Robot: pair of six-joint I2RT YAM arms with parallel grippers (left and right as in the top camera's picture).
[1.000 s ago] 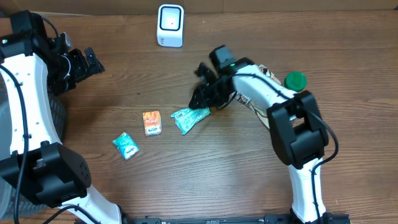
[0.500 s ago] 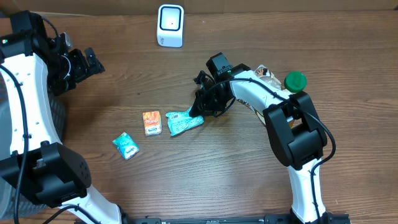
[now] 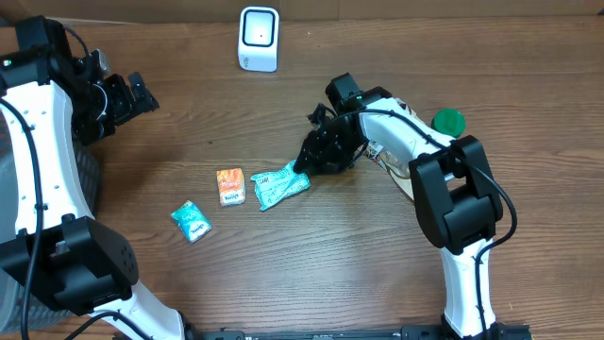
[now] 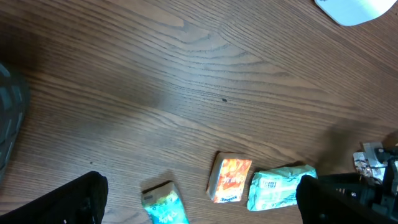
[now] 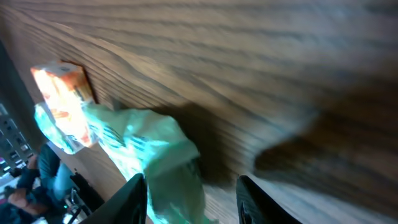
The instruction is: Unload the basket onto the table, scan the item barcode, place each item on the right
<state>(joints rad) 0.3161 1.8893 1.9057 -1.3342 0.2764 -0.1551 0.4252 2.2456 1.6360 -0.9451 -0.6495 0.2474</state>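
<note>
I will next grab the green packet (image 3: 280,186) with my right gripper by its end away from the orange packet. The barcode end will then stay uncovered to scan.
A crumpled green packet (image 3: 280,186) lies on the wooden table, beside an orange packet (image 3: 230,186) and a teal packet (image 3: 192,221). My right gripper (image 3: 304,162) hovers at the green packet's right end. In the right wrist view its jaws (image 5: 191,194) stand apart, with the green packet (image 5: 155,155) reaching between them close to the left finger (image 5: 134,199); the orange packet (image 5: 62,93) lies beyond. The white scanner (image 3: 259,38) stands at the back. My left gripper (image 3: 142,94) is open at far left, high above the packets (image 4: 280,186).
A green round lid (image 3: 448,121) and a patterned wrapper (image 3: 404,110) sit behind the right arm. A dark grey bin (image 3: 90,179) stands at the table's left edge. The scanner's corner (image 4: 357,9) shows in the left wrist view.
The right gripper swung left against the green packet, then drew back right. The packet slid slightly left toward the orange one. The left arm stayed still.
</note>
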